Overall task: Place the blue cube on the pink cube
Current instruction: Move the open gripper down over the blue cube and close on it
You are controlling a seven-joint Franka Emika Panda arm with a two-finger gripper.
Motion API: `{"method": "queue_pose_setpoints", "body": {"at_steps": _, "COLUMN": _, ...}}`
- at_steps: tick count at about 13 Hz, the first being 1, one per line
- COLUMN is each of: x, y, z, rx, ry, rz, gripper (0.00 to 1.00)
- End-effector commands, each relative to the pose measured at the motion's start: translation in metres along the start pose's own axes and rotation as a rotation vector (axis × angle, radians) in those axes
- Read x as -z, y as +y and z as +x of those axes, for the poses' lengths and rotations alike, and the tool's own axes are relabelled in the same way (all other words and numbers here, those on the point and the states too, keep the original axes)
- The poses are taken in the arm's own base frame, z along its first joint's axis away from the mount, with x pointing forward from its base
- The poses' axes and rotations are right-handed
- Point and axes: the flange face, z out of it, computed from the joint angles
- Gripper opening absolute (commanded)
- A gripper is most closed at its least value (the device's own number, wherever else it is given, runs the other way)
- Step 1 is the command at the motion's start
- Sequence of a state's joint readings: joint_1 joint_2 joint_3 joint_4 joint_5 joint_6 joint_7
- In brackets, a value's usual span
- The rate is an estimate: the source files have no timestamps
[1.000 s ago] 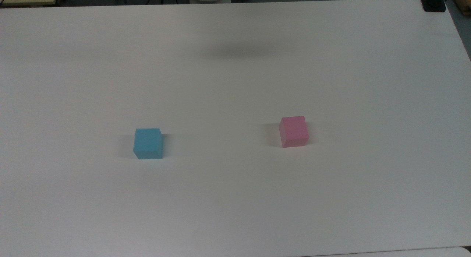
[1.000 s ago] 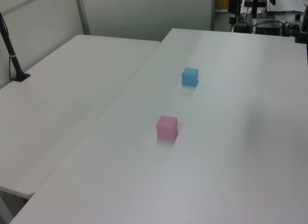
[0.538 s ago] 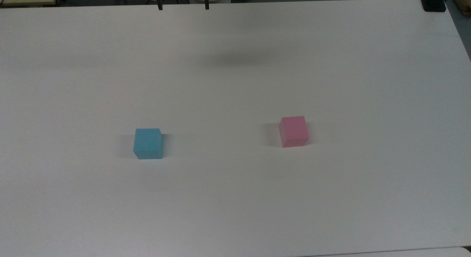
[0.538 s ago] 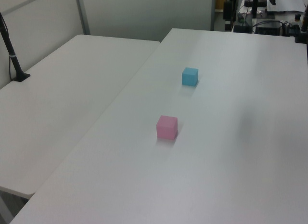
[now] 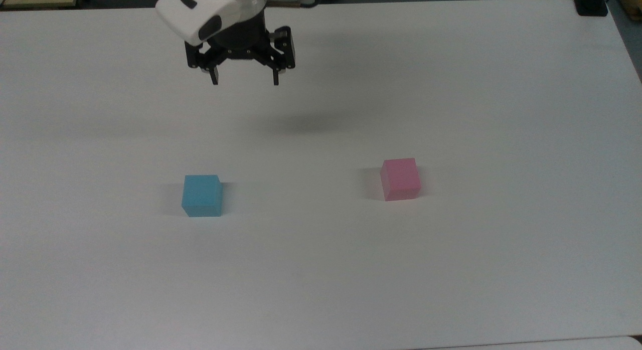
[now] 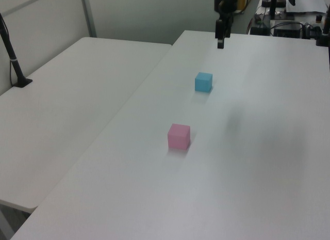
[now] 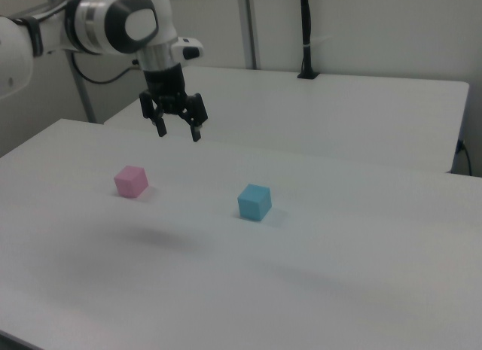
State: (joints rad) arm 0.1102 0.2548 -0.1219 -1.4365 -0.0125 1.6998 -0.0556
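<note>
My gripper grips the blue cube point(image 6: 203, 81) by its opposite sides next, to stack it on the pink cube point(image 6: 179, 137).
The blue cube point(image 5: 201, 195) point(image 6: 203, 81) point(image 7: 254, 202) rests on the white table, left of centre in the top view. The pink cube point(image 5: 399, 178) point(image 6: 179, 136) point(image 7: 131, 181) sits on the table well apart from it, to the top view's right. My gripper point(image 5: 245, 81) point(image 7: 178, 133) hangs high above the table, open, with nothing between its fingers. In the top view it is above and slightly right of the blue cube. In the left view the gripper point(image 6: 220, 41) hangs beyond the blue cube near the table's far end.
The white table point(image 5: 321, 270) carries just the two cubes. A second white table point(image 6: 67, 95) adjoins it on the left view's left, with a black post point(image 6: 13, 59) clamped at its edge. A black clamp point(image 5: 591, 4) sits at the top view's upper right corner.
The arm has come into view from the top view's upper edge and moved down toward the cubes. Its shadow on the table shifted slightly. Both cubes stayed put.
</note>
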Motion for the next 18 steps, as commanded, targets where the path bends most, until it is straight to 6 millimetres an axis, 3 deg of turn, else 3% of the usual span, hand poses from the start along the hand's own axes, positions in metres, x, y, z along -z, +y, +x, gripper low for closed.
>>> {"method": "queue_pose_setpoints", "body": {"at_steps": 1, "x": -0.030, "y": 0.019, "z": 0.025, "rx": 0.005, "ry": 0.026, "rz": -0.024, "gripper": 1.00}}
{"method": "queue_pose_setpoints", "body": {"at_steps": 5, "x": -0.086, "y": 0.048, "z": 0.043, "rx": 0.035, "ry": -0.002, "rz": -0.041, "gripper": 1.00}}
{"method": "queue_pose_setpoints", "body": {"at_steps": 7, "x": -0.100, "y": 0.062, "z": 0.047, "rx": 0.019, "ry": 0.003, "rz": -0.051, "gripper": 1.00}}
{"method": "queue_pose_setpoints", "body": {"at_steps": 11, "x": -0.149, "y": 0.101, "z": 0.060, "rx": -0.008, "ry": 0.023, "rz": -0.104, "gripper": 1.00}}
{"method": "queue_pose_setpoints", "body": {"at_steps": 15, "x": -0.200, "y": 0.095, "z": 0.073, "rx": -0.005, "ry": 0.035, "rz": -0.094, "gripper": 1.00}}
{"method": "queue_pose_setpoints", "body": {"at_steps": 18, "x": -0.194, "y": 0.095, "z": 0.078, "rx": -0.023, "ry": 0.058, "rz": -0.051, "gripper": 1.00}}
